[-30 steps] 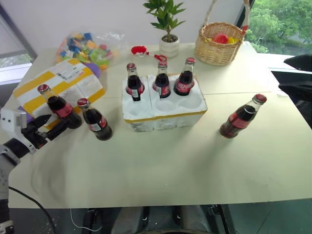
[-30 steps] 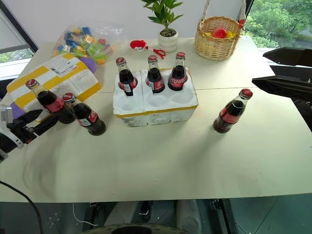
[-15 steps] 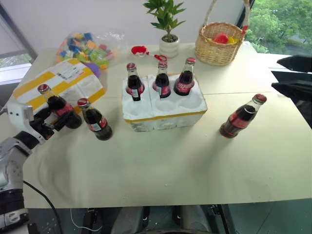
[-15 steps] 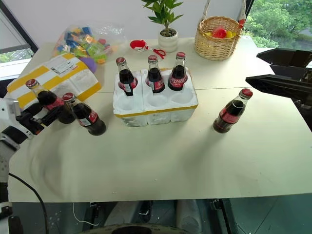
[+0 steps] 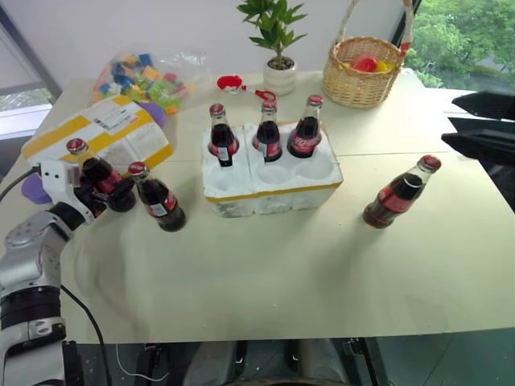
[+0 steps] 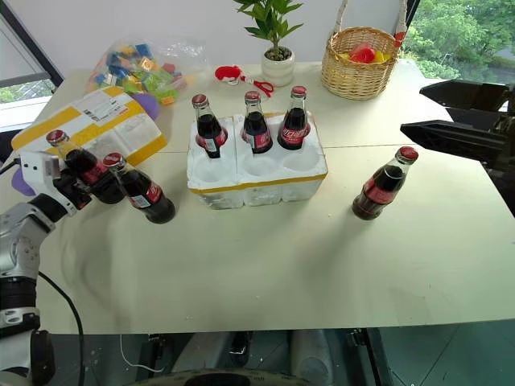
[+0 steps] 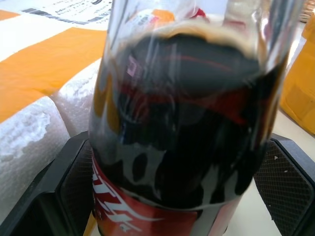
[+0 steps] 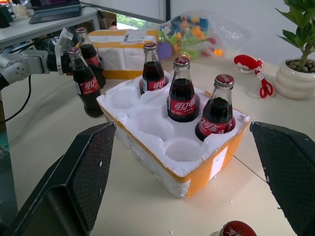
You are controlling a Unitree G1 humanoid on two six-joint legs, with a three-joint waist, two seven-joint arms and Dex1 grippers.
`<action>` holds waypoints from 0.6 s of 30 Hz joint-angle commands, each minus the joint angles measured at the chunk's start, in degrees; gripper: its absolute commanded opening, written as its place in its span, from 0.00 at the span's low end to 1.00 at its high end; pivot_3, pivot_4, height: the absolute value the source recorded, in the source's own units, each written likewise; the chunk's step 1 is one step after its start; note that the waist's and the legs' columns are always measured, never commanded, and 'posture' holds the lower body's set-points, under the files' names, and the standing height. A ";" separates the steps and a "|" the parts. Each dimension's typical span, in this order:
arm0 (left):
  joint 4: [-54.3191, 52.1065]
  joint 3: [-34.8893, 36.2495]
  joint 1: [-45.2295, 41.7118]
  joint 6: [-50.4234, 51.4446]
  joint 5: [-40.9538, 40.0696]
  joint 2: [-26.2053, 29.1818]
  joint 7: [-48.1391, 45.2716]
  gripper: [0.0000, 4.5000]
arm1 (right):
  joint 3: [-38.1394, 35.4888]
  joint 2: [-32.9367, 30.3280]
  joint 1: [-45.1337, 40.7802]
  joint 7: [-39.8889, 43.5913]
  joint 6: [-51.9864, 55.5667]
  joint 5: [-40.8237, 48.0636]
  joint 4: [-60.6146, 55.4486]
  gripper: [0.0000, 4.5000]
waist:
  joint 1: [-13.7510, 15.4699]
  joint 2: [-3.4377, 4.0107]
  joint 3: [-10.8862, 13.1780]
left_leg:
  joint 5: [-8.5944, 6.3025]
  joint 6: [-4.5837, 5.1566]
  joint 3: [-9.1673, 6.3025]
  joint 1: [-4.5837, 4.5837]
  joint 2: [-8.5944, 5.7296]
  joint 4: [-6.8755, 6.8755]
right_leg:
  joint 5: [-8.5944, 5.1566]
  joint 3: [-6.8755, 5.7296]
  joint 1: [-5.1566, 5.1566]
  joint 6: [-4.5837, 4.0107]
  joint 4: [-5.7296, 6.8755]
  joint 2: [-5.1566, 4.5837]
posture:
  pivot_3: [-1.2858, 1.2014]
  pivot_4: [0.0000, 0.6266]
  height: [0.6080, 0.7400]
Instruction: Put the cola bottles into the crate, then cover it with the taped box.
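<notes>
The left gripper's fingers are beside the dark bottle's body, level with its red label, and closing now would catch the bottle, so it is time to close.
The crate (image 5: 272, 193), white foam with a yellow band, sits mid-table with three cola bottles (image 5: 267, 133) upright in its back wells. Two more bottles stand at the left and one (image 5: 398, 195) at the right. My left gripper (image 5: 107, 193) is open, its fingers (image 7: 74, 182) on either side of the leftmost bottle (image 7: 187, 123), low on its body and just off the glass. The second left bottle (image 5: 159, 201) stands right beside it. The taped box (image 5: 100, 137) lies just behind them. My right gripper (image 6: 434, 112) hangs open above the table's right edge, holding nothing.
A wicker basket (image 5: 364, 72) with fruit, a potted plant (image 5: 278, 48), red scissors (image 5: 237, 84) and a bag of coloured blocks (image 5: 145, 76) line the back of the table. A purple thing (image 5: 34, 189) lies by my left wrist.
My left gripper has moved forward along the table, and its open fingers now stand around the leftmost bottle. The right gripper has moved a little to the left.
</notes>
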 commanded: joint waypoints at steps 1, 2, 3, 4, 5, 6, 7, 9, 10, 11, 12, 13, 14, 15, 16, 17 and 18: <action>-0.99 0.49 -0.69 -0.99 -0.47 1.01 -1.42 0.94 | -1.69 0.21 0.05 -0.47 -1.34 -0.14 -0.52 1.00 | 0.02 0.00 0.00 | 0.00 0.00 0.00 0.00 0.00 0.00 | 0.00 0.00 0.00 0.00 0.00 0.00 | 0.52 0.24 0.94; -1.06 0.65 -0.64 -0.88 -0.53 1.14 -1.53 0.87 | -1.62 0.35 0.10 -0.54 -1.45 -0.31 -0.45 1.00 | 0.03 0.00 0.00 | 0.00 0.00 0.00 0.00 0.00 0.01 | 0.00 0.00 0.01 0.00 0.00 0.00 | 0.52 0.24 0.94; -1.07 0.80 -0.65 -0.78 -0.61 1.31 -1.64 0.81 | -1.46 0.50 0.07 -0.65 -1.59 -0.45 -0.39 1.00 | 0.03 0.00 0.00 | 0.00 0.00 0.00 0.00 0.00 0.01 | 0.00 0.00 0.01 0.00 0.00 0.00 | 0.52 0.24 0.94; -1.13 0.90 -0.63 -0.71 -0.65 1.44 -1.71 0.70 | -1.35 0.60 0.06 -0.75 -1.74 -0.51 -0.33 1.00 | 0.01 0.00 0.00 | 0.00 0.00 0.00 0.00 0.00 0.01 | 0.00 0.00 0.01 0.00 0.00 0.00 | 0.52 0.24 0.94; -1.34 0.97 -0.57 -0.56 -0.71 1.59 -1.73 0.63 | -1.27 0.69 0.06 -0.81 -1.89 -0.56 -0.20 1.00 | 0.00 0.00 0.00 | 0.00 0.00 0.00 0.00 0.00 0.01 | 0.00 0.00 0.01 0.00 0.00 0.00 | 0.52 0.24 0.94; -1.49 1.00 -0.57 -0.36 -0.76 1.73 -1.77 0.63 | -1.13 0.79 0.03 -0.90 -2.05 -0.61 -0.12 1.00 | -0.02 0.00 0.00 | 0.00 0.00 0.00 0.00 0.00 0.01 | 0.00 0.00 0.00 0.00 0.01 0.00 | 0.52 0.24 0.94; -1.96 1.00 -0.47 0.24 -0.91 2.00 -1.85 0.63 | -0.99 0.88 0.02 -0.95 -2.18 -0.65 -0.05 1.00 | -0.02 0.00 0.00 | 0.00 0.00 0.00 0.00 0.00 0.01 | 0.00 0.00 0.00 0.00 0.01 0.00 | 0.52 0.24 0.94; -2.81 1.08 -0.27 1.23 -1.26 2.40 -2.05 0.63 | -0.78 1.05 0.00 -0.98 -2.43 -0.77 -0.01 1.00 | -0.04 0.00 0.00 | 0.02 0.03 0.00 0.00 0.00 0.01 | 0.00 0.00 0.00 0.00 0.01 0.00 | 0.52 0.24 0.94; -3.91 1.38 0.06 2.33 -2.02 2.93 -2.74 0.63 | -0.46 1.26 0.02 -0.92 -2.78 -0.99 0.09 1.00 | -0.06 -0.01 0.00 | 0.02 0.04 0.00 0.00 0.00 0.01 | 0.00 0.00 0.00 0.00 0.01 0.00 | 0.52 0.24 0.94; -5.09 1.83 0.43 3.60 -2.85 3.57 -3.42 0.63 | -0.09 1.44 -0.01 -0.87 -3.12 -1.18 0.22 1.00 | -0.07 -0.03 0.02 | 0.05 0.08 0.00 0.00 0.00 0.01 | 0.00 0.00 0.00 0.00 0.01 0.00 | 0.52 0.24 0.94; -6.20 2.32 0.79 4.84 -3.71 4.23 -4.07 0.63 | 0.28 1.63 -0.05 -0.87 -3.44 -1.35 0.30 1.00 | -0.11 -0.07 0.04 | 0.05 0.08 0.00 0.00 0.00 0.01 | 0.00 0.00 0.00 0.00 0.01 0.01 | 0.52 0.24 0.94; -8.37 3.17 1.57 7.28 -5.37 6.06 -5.85 0.63 | 0.94 1.90 -0.27 -0.85 -3.81 -1.54 0.55 1.00 | -0.16 -0.10 0.06 | 0.05 0.09 0.00 0.00 0.00 0.00 | 0.00 0.00 -0.01 0.00 0.01 0.01 | 0.52 0.24 0.94; -9.84 3.77 2.10 9.00 -6.44 7.30 -7.04 0.63 | 1.37 2.07 -0.46 -0.82 -4.02 -1.66 0.72 1.00 | -0.30 -0.20 0.11 | 0.05 0.09 0.01 -0.01 0.00 0.00 | 0.00 0.01 -0.03 0.00 0.01 0.01 | 0.52 0.24 0.94; -11.37 4.27 2.72 10.84 -7.58 8.84 -8.54 0.63 | 1.85 2.28 -0.58 -0.72 -4.36 -1.91 0.88 1.00 | -0.37 -0.24 0.13 | 0.05 0.09 0.01 -0.06 0.00 -0.01 | 0.00 0.01 -0.08 0.00 0.02 0.02 | 0.52 0.24 0.94; -12.72 4.64 3.25 12.48 -8.59 10.37 -9.97 0.63 | 2.25 2.45 -0.60 -0.55 -4.77 -2.19 1.09 1.00 | -0.33 -0.25 0.13 | 0.06 0.10 0.01 -0.08 0.01 -0.01 | 0.00 0.01 -0.11 0.00 0.03 0.02 | 0.52 0.24 0.94; -14.26 5.13 3.47 14.55 -10.15 12.64 -12.42 0.63 | 2.83 2.77 -0.69 -0.43 -5.36 -2.61 1.52 1.00 | -0.27 -0.25 0.14 | 0.06 0.10 0.01 -0.10 0.00 0.00 | 0.00 0.01 -0.14 0.00 0.04 0.02 | 0.52 0.24 0.94; -15.46 5.47 3.35 16.47 -11.56 14.80 -14.58 0.63 | 3.35 3.07 -0.80 -0.33 -5.81 -2.93 1.94 1.00 | -0.27 -0.28 0.15 | 0.07 0.10 0.01 -0.17 0.01 0.00 | 0.00 0.01 -0.20 0.00 0.05 0.02 | 0.52 0.24 0.94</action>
